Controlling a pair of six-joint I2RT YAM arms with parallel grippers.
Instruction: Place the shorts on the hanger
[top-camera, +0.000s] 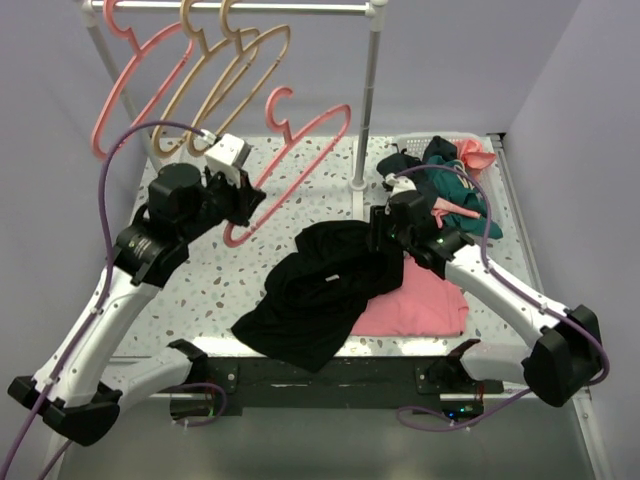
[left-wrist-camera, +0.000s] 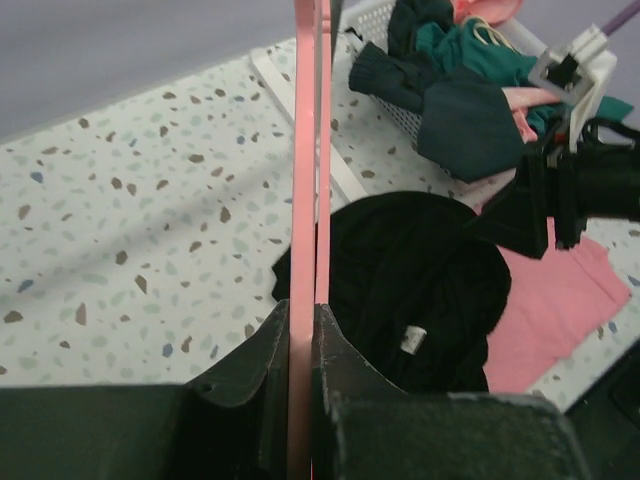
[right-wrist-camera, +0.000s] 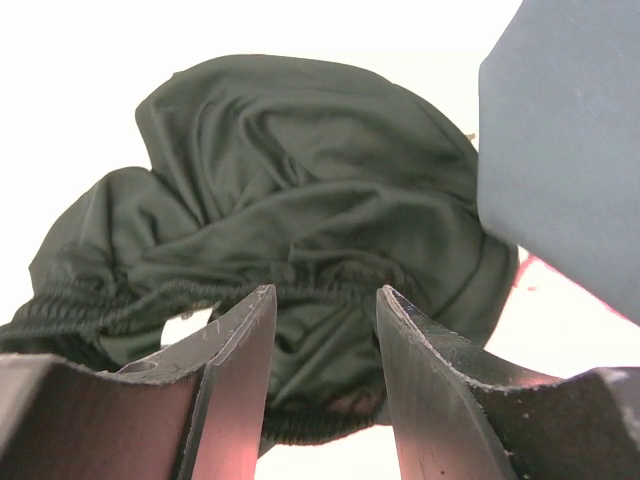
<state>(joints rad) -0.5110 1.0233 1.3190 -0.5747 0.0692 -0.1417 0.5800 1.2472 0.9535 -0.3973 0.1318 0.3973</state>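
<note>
My right gripper grabs the gathered waistband edge (top-camera: 368, 256) next, to draw the opening of the black shorts (top-camera: 320, 290) over the hanger.
The black shorts (top-camera: 320, 290) lie crumpled in a heap at the table's middle, partly over a pink cloth. My left gripper (top-camera: 245, 205) is shut on the pink hanger (top-camera: 300, 173), which it holds tilted in the air above the table's left half. In the left wrist view the hanger bar (left-wrist-camera: 305, 200) runs straight up from between the closed jaws (left-wrist-camera: 301, 312), with the shorts (left-wrist-camera: 410, 270) to the right. My right gripper (top-camera: 385, 235) hovers at the heap's upper right edge. Its jaws (right-wrist-camera: 325, 292) stand open over the gathered waistband of the shorts (right-wrist-camera: 300, 180), gripping nothing.
A flat pink cloth (top-camera: 420, 300) lies under the shorts' right side. A white basket (top-camera: 470, 138) at the back right holds a teal garment (top-camera: 455, 190) and other clothes. The rack pole (top-camera: 367, 100) stands behind, with another pink hanger (top-camera: 120, 90) and tan hangers (top-camera: 220, 80) on its rail.
</note>
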